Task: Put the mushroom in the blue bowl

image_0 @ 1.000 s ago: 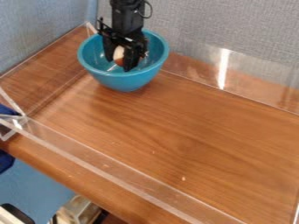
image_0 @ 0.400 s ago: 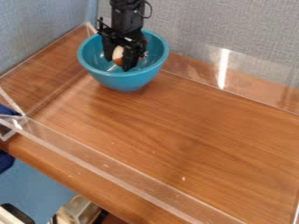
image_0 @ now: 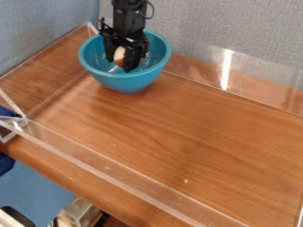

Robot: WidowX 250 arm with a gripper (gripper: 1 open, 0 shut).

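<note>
The orange and cream mushroom is hanging low inside the rim of the blue bowl, so it is time for my gripper to let go of the mushroom.
The blue bowl (image_0: 124,69) stands at the far left of the wooden table, close to the back wall. My black gripper (image_0: 123,58) points straight down into the bowl, its fingers inside the rim. Between the fingers shows the mushroom (image_0: 120,60), a small orange and cream shape, with the gripper shut on it. How low the mushroom sits in the bowl is hidden by the fingers.
Clear acrylic walls (image_0: 225,66) border the wooden tabletop (image_0: 178,133) at the back, left and front. A grey textured wall rises behind the bowl. The table's front edge runs along the lower left.
</note>
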